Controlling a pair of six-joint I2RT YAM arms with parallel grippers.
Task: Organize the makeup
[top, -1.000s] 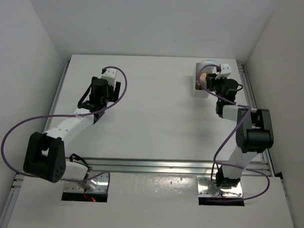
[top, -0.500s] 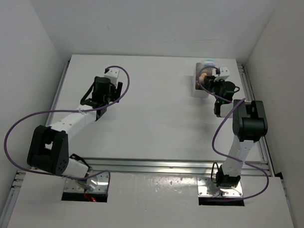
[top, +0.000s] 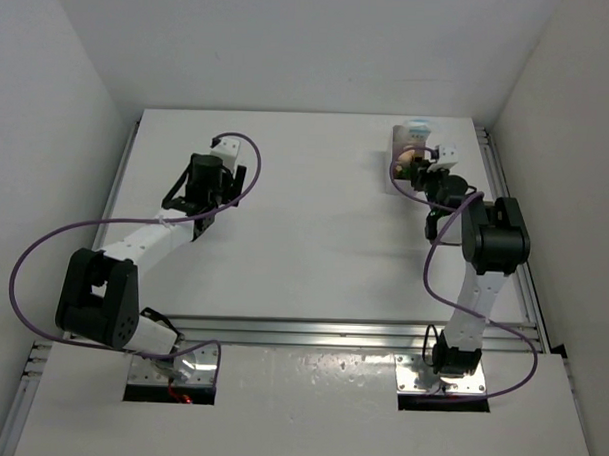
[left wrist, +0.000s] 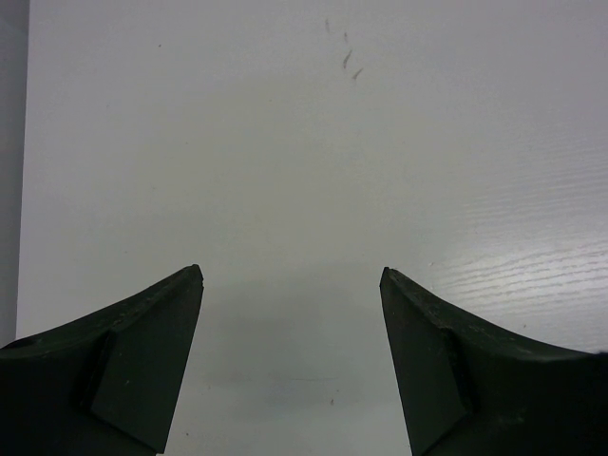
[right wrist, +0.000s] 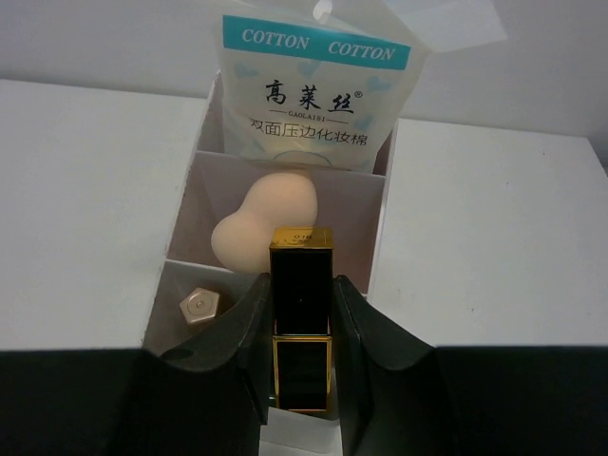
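Note:
The dark stick stands between the sides of the tray's near section, beside the rose-gold tube, and would end in that section. My right gripper needs to open now.
My right gripper is shut on a dark stick with gold trim and holds it over the near compartment of the white tray. That compartment holds a rose-gold tube. The middle compartment holds a peach sponge, and the far one a white-blue cotton packet. In the top view the right gripper is at the tray at the back right. My left gripper is open and empty over bare table, at the left in the top view.
The tray sits close to the back wall and the table's right rail. The white table top spreads between the two arms. Faint scuff marks lie ahead of the left gripper.
The right arm has folded in closer to the tray, with the gripper still shut on the stick. The left arm's elbow has swung slightly; its gripper stays open.

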